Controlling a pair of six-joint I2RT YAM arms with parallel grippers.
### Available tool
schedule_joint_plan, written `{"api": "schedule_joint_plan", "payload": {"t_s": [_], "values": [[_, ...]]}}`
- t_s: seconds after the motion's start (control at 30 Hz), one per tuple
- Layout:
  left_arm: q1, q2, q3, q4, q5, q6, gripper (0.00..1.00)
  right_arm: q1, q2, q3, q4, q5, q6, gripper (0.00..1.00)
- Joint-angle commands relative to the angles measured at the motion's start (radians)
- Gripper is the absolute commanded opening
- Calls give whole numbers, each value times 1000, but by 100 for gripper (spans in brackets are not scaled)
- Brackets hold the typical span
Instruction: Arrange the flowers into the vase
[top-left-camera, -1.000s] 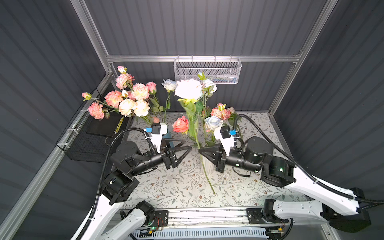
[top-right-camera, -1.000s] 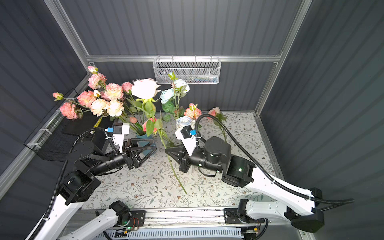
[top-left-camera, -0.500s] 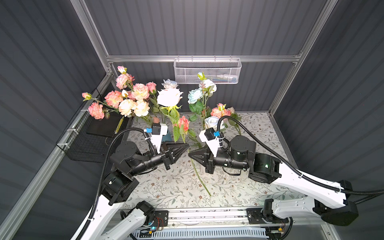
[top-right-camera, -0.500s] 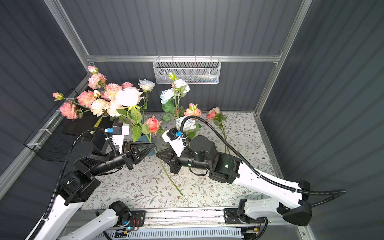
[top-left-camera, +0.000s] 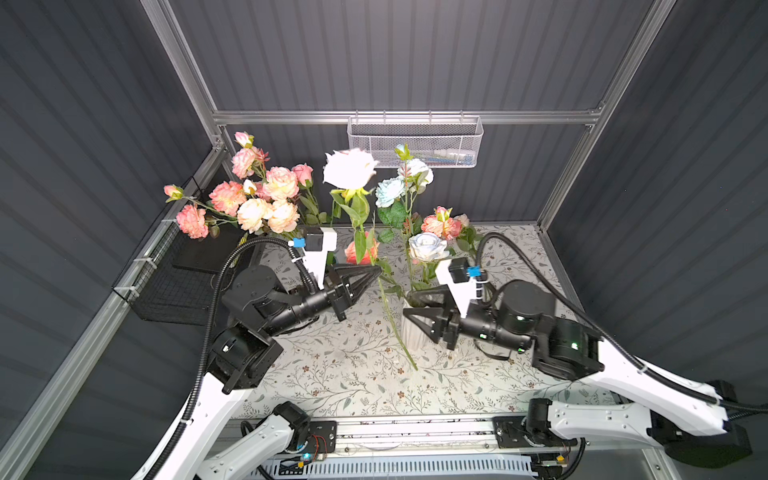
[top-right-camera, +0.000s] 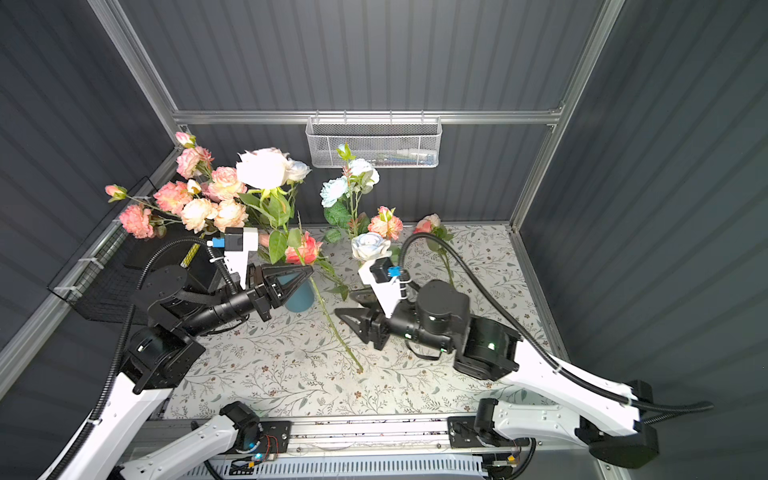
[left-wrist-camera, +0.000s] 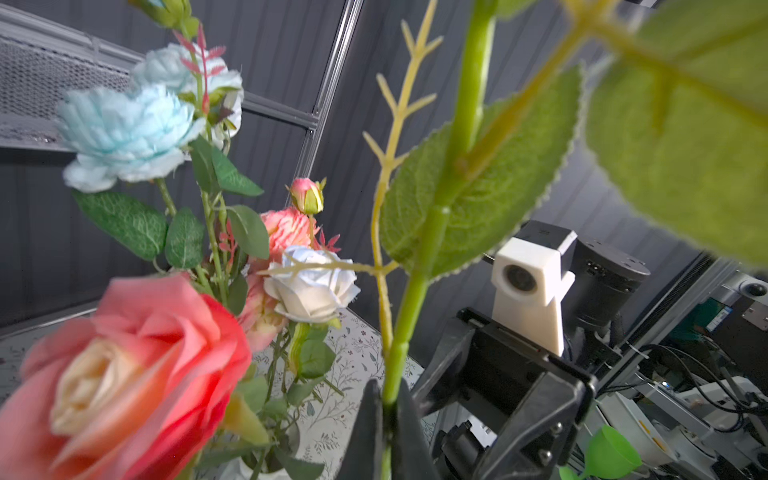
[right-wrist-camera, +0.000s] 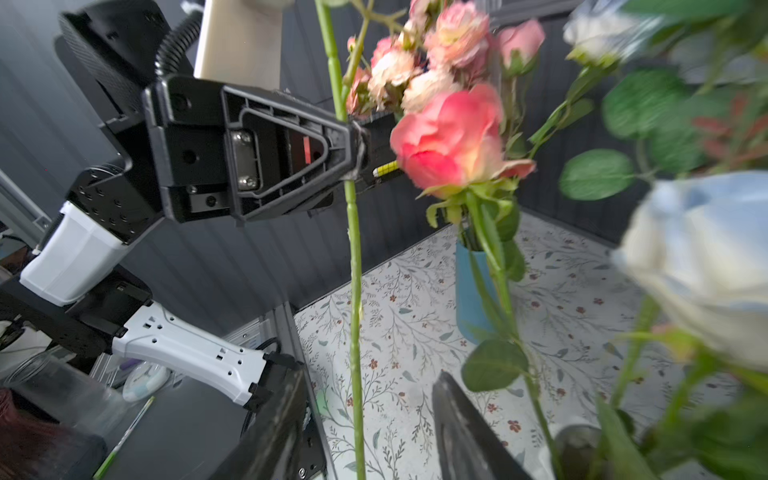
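The white rose (top-left-camera: 349, 170) would fall onto the cloth if I opened my left gripper now. Its stem is beside the white vase, so my left gripper needs to move about 8 cm outward and about 3 cm up first, and keep holding it until the stem is inside.
A tall white rose (top-left-camera: 349, 170) (top-right-camera: 264, 168) stands nearly upright, and its long green stem (top-left-camera: 392, 324) (right-wrist-camera: 355, 266) reaches down toward the cloth. My left gripper (top-left-camera: 379, 269) (top-right-camera: 311, 270) (left-wrist-camera: 384, 399) is shut on that stem partway up. To the right of the stem, my right gripper (top-left-camera: 409, 303) (top-right-camera: 345, 305) (right-wrist-camera: 370, 376) stands open; the stem is just beyond its fingertips, untouched. Behind it the white vase (top-left-camera: 411, 336) (right-wrist-camera: 577, 440) holds pale-blue and pink flowers (top-left-camera: 390, 191) (left-wrist-camera: 124, 133). A blue vase (top-right-camera: 299, 295) (right-wrist-camera: 469, 291) holds a pink rose (top-right-camera: 305, 249) (left-wrist-camera: 124, 374).
A bunch of pink and peach flowers (top-left-camera: 249, 199) leans out of the blue vase toward a black wire basket (top-left-camera: 174, 282) on the left wall. A white mesh basket (top-left-camera: 415, 141) hangs on the back wall. A floral tablecloth (top-left-camera: 340, 374) covers the table.
The right gripper carried the white rose leftward, then opened and drew back to the right. Meanwhile the left gripper shut on the stem and now holds the rose.
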Motion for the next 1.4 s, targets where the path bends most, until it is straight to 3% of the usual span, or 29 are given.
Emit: {"api": "schedule_joint_plan", "payload": {"t_s": [0.0,0.17,0.47,1.0,1.03,1.2,1.37], "values": [[-2,50,87,77,-39,69,0,-6,-100,-21,-31,125,-43,53],[-2,155,229,97,-69,135,0,-8,-217,-36,-78,203,-62,52],[-2,295,396,18,-133,269,0,-8,-296,-70,-104,243,-73,50],[-48,328,264,-1,-139,285,0,-8,-334,-100,-111,303,-85,51],[-58,330,255,-6,-145,289,2,-9,-334,-102,-110,304,-85,51],[-87,323,241,-30,-186,295,74,-9,-332,-107,-109,314,-85,52],[-89,284,252,1,-200,277,93,-11,-323,-113,-107,317,-77,57]]}}
